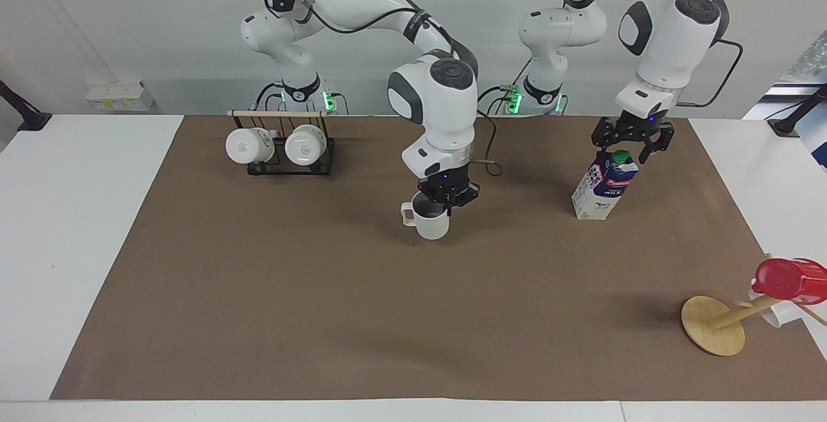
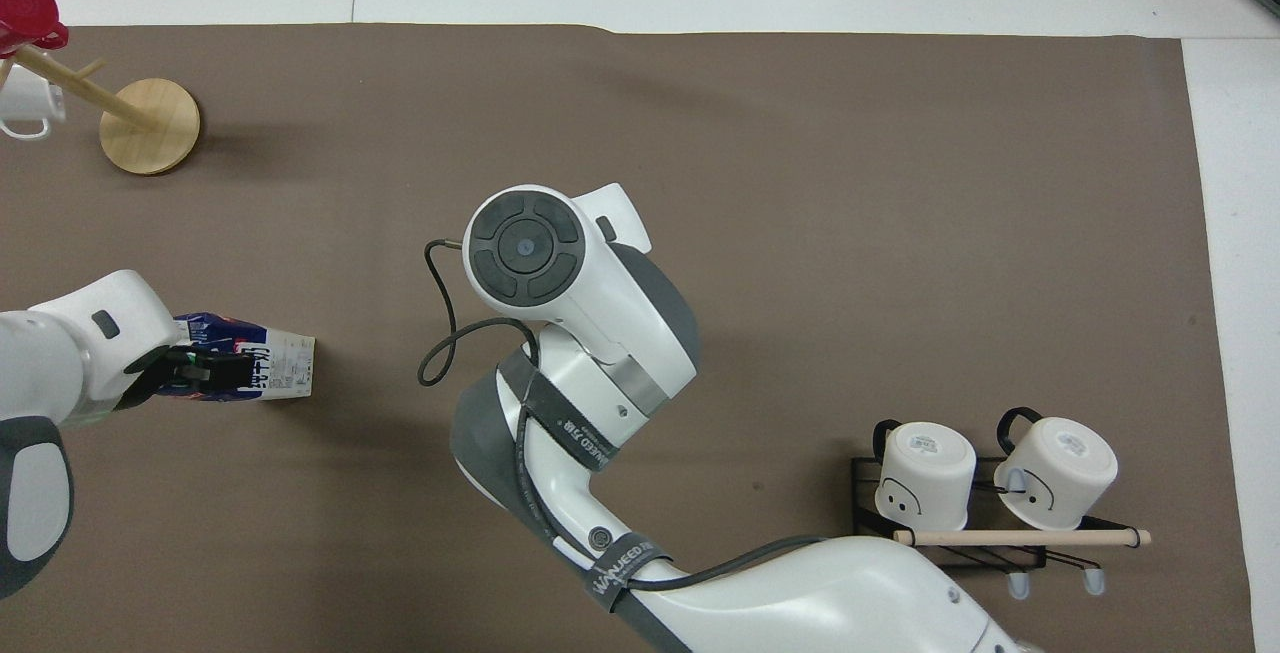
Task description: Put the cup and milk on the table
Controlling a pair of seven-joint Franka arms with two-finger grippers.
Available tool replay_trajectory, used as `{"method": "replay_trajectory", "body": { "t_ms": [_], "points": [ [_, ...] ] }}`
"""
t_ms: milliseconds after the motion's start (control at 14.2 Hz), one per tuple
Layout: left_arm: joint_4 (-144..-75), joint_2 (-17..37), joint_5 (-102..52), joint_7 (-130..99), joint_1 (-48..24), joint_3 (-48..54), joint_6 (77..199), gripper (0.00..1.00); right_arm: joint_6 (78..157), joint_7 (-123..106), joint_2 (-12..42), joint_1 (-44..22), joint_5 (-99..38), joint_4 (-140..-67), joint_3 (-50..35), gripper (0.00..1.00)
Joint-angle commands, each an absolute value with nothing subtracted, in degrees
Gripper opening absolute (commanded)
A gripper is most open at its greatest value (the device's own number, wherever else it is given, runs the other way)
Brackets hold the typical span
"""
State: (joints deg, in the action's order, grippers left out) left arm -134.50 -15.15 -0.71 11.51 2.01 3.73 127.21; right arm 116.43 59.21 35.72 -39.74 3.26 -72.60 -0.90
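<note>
The milk carton's top (image 2: 214, 335) is between my fingers, and the carton's white side is beside them. My left gripper needs to close now. Closing now would hold the carton.
My right gripper (image 1: 446, 201) is shut on the rim of the pale grey-beige cup (image 1: 431, 223) and holds it upright, low over the brown mat (image 1: 387, 318) of the table near its middle. In the overhead view the right arm's wrist (image 2: 525, 248) hides the cup. The milk carton (image 1: 604, 186) stands upright on the mat toward the left arm's end; it also shows in the overhead view (image 2: 275, 373). My left gripper (image 1: 630, 144) is open, with its fingers on either side of the carton's top and green cap; it also shows in the overhead view (image 2: 205, 373).
A black wire rack (image 1: 278, 165) with two white mugs stands near the right arm's base, also in the overhead view (image 2: 990, 543). A wooden mug tree (image 1: 714, 326) with a red cup (image 1: 789, 280) stands at the left arm's end, farther from the robots.
</note>
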Motion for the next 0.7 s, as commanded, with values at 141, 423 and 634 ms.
{"method": "replay_trajectory", "body": {
  "t_ms": [141,423,634],
  "points": [
    [-135.35,-15.21,-0.70,13.53,2.20,3.69,128.58,0.91,115.92,61.00,38.14,-41.04,3.96,-70.48,-0.79,0.00],
    [-135.18,-15.03,-0.70,13.45,2.20,3.69,128.76,0.74,117.15,63.44,38.14,-41.05,3.34,-71.28,-0.79,0.36],
    [-134.83,-14.94,-0.70,13.45,2.37,3.69,128.76,0.69,117.25,64.34,38.06,-40.78,3.51,-71.28,-0.79,0.67]
  ]
}}
